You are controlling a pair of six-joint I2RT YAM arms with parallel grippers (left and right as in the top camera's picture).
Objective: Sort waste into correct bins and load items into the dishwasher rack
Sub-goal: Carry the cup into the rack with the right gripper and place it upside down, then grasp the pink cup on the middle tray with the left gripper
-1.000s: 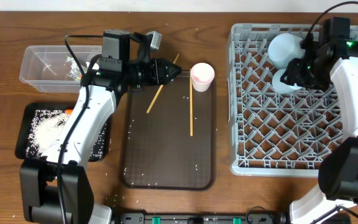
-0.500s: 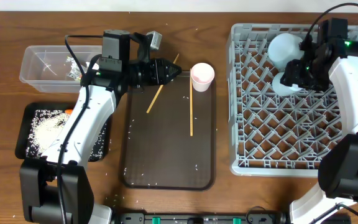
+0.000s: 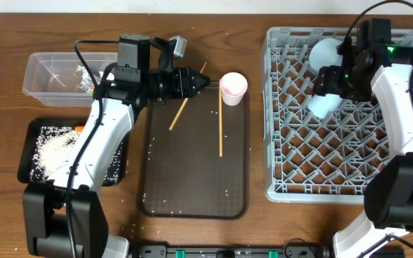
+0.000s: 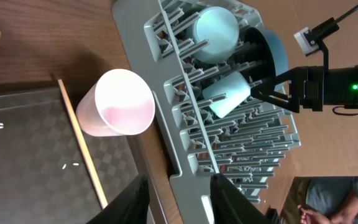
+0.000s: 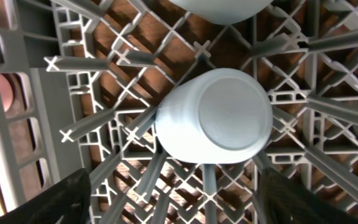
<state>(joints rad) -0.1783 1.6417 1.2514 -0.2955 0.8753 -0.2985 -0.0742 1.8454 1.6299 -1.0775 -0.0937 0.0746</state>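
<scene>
My left gripper will next pick up the pale pink cup by its rim. The cup's base will stay free, so I can hand it over for rack loading.
The light-blue cup (image 5: pixel 213 116) stands upside down on the pegs of the grey dishwasher rack (image 3: pixel 335 154), free of my right gripper (image 5: pixel 179 205), which is open wide just behind it. In the overhead view that cup (image 3: pixel 321 106) sits below the right gripper (image 3: pixel 325 86). A pale bowl (image 3: pixel 327 54) lies at the rack's back. My left gripper (image 4: pixel 179 202) is open a little and holds nothing. It hovers at the brown tray's back, pointing at the pale pink cup (image 3: pixel 233 87). Two chopsticks (image 3: pixel 219 129) (image 3: pixel 181 109) lie on the tray.
The clear tub (image 3: pixel 49 77) holds a crumpled wrapper (image 3: pixel 84 75). In front of it the black tray (image 3: pixel 31 161) holds white rice (image 3: pixel 52 147). The dark brown serving tray (image 3: pixel 192 179) carries scattered rice grains. A large blue bowl (image 4: pixel 272 50) leans in the rack.
My right gripper has opened, let go of the light-blue cup and shifted slightly to the left. The cup now sits slightly lower and to the left on the pegs. The left arm has not moved.
</scene>
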